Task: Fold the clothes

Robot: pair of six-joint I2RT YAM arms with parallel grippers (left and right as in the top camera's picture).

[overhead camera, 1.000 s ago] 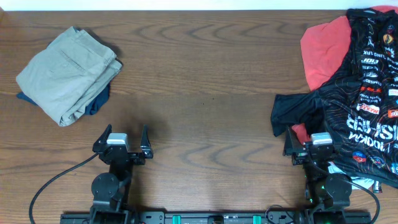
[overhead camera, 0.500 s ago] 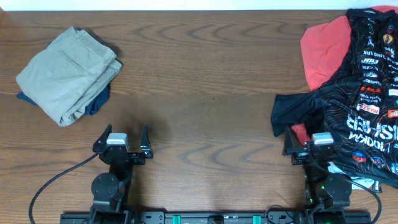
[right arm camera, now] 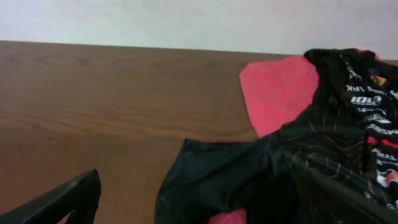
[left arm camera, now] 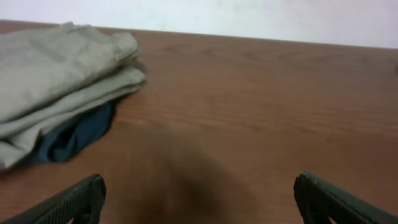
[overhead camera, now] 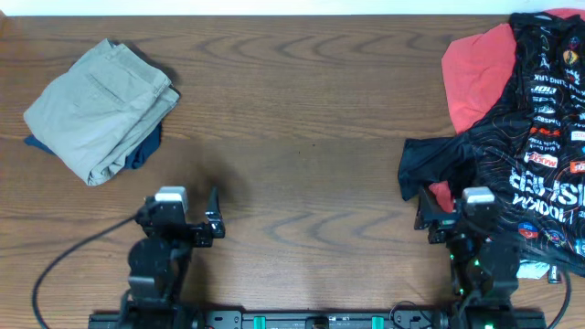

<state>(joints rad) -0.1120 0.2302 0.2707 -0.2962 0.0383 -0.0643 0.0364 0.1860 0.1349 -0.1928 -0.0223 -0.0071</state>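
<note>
I will pull the black jersey off the pile onto empty wood for folding, so my right gripper should next grab its sleeve spreading toward the table's middle.
The black jersey with thin orange lines and many logos lies crumpled at the table's right edge, over a red garment. One black sleeve spreads left toward the table's middle. My right gripper is open at the jersey's near edge, its fingers either side of the sleeve. My left gripper is open and empty at the front left, over bare wood.
Folded khaki trousers lie on a dark blue garment at the far left, also in the left wrist view. The brown wooden table runs between the two piles. A black cable trails from the left arm.
The left arm has shifted slightly, its cable and wrist sitting a little lower. The right arm has barely moved. The clothes lie as before.
</note>
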